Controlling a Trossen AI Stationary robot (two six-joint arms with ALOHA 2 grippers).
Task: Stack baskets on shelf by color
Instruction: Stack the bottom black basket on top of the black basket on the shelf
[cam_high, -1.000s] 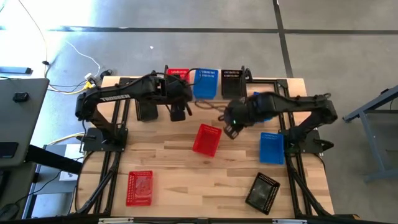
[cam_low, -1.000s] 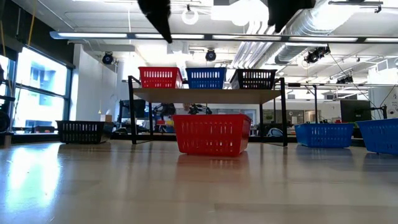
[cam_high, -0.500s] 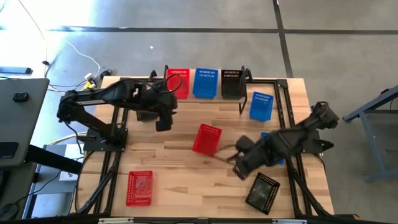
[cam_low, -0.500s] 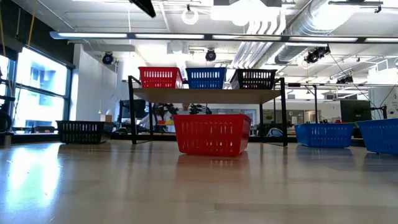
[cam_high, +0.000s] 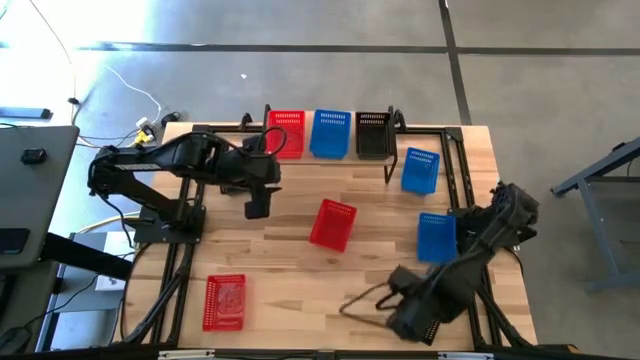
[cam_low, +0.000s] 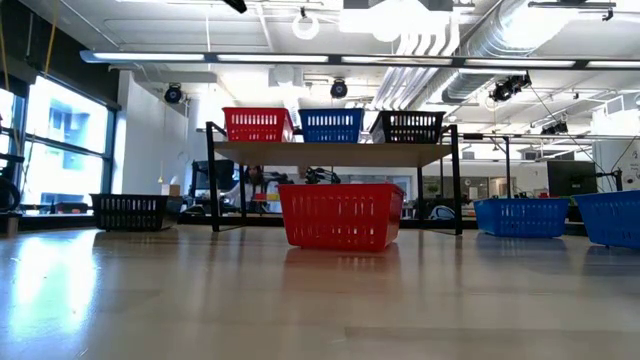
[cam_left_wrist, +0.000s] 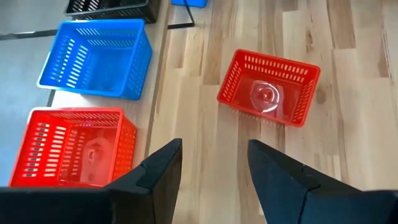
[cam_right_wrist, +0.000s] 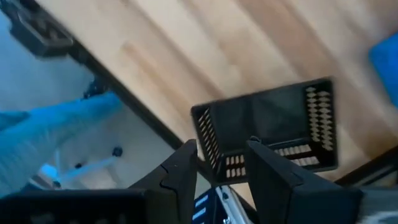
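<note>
My right gripper grabs the black basket by its rim (cam_right_wrist: 244, 160) next. Then the black baskets stack together on the shelf.
On the shelf (cam_low: 335, 153) at the table's far edge stand one red basket (cam_high: 287, 133), one blue basket (cam_high: 331, 133) and one black basket (cam_high: 374, 133), side by side. A loose red basket (cam_high: 333, 224) sits mid-table, another (cam_high: 225, 301) at the near left. Two blue baskets (cam_high: 421, 170) (cam_high: 436, 237) rest at the right. My left gripper (cam_high: 257, 205) hangs open left of the middle red basket (cam_left_wrist: 269, 87). My right gripper (cam_right_wrist: 221, 171) hovers open, pointing down over a black basket (cam_right_wrist: 267, 130) at the near right.
A further black basket (cam_low: 130, 211) stands on the table left of the shelf, mostly under my left arm in the high view. Bare wood lies between the middle red basket and the near edge. The table's near edge (cam_right_wrist: 124, 93) runs close to the black basket.
My right gripper has swung from the table's middle toward the near right corner and sunk, turning as it went, so it now stands over the black basket. My left gripper has drawn back from the shelf toward the table's left. No basket has moved.
</note>
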